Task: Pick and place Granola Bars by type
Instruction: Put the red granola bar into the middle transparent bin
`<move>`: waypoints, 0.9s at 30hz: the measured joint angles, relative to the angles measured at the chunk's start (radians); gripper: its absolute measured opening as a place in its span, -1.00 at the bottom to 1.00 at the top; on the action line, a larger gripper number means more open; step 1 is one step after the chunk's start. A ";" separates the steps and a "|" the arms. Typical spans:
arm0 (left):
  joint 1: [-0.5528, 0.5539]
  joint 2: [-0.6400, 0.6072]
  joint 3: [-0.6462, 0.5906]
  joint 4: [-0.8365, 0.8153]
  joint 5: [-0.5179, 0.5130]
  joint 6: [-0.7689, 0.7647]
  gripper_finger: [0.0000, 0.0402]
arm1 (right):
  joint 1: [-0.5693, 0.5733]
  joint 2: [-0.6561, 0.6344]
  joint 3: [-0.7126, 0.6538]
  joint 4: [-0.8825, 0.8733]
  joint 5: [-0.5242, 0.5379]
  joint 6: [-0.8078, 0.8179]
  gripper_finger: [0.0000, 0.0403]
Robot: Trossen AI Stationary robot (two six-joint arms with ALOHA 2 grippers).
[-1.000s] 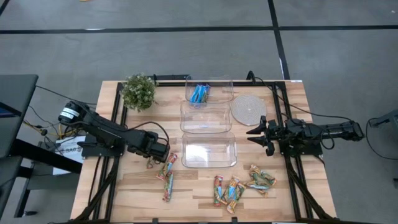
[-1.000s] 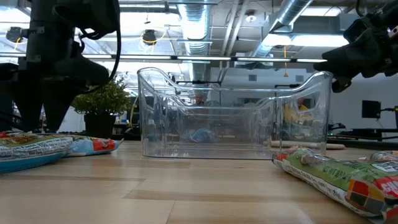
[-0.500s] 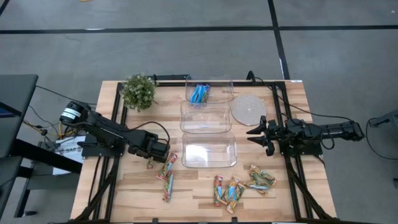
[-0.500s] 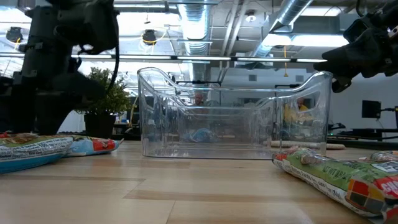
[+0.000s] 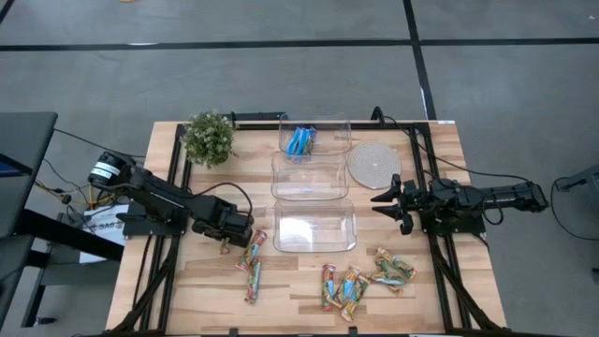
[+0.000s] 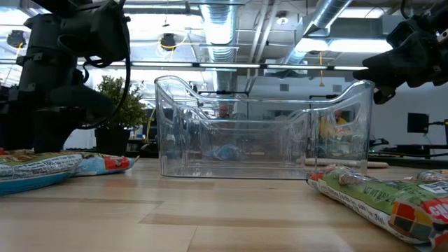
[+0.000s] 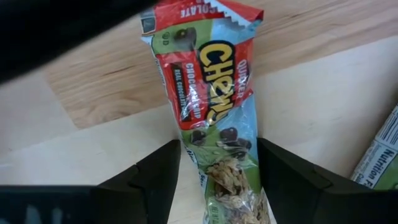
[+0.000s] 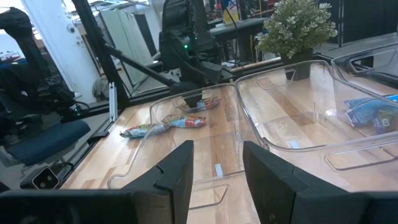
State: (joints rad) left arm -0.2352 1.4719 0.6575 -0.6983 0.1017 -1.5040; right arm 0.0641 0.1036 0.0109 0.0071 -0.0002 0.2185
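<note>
The red-and-green bar needs to be sorted into the middle clear tub. My left gripper should next grab the bar's granola-pictured middle (image 7: 231, 177).
A red-and-green wrapped granola bar (image 7: 214, 118) lies flat on the wooden table. My left gripper (image 7: 217, 186) points down over it, open, with one finger close on each long side of the bar's lower half. From above, this gripper (image 5: 227, 243) hides most of that bar. Two more bars (image 5: 254, 262) lie just to its right. Several bars (image 5: 360, 281) lie near the front right. Blue bars (image 5: 299, 140) rest in the far clear tub (image 5: 332, 126). My right gripper (image 5: 386, 199) waits open at the right, held level.
Three clear tubs stand in a row from far to near; the middle one (image 5: 309, 192) and the near one (image 5: 314, 245) hold nothing. A potted plant (image 5: 208, 138) stands at the far left and a round white disc (image 5: 372, 164) at the far right.
My left gripper has sunk straight down toward the table, over the red-and-green bar, and has stayed open. The bars have not moved.
</note>
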 joint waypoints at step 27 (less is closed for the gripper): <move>0.002 -0.041 0.036 0.072 -0.147 0.057 -0.70 | 0.000 0.000 0.000 0.000 0.000 0.000 -0.34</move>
State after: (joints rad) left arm -0.2337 1.4307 0.6938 -0.6262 -0.0448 -1.4465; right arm 0.0643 0.1036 0.0109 0.0071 -0.0002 0.2188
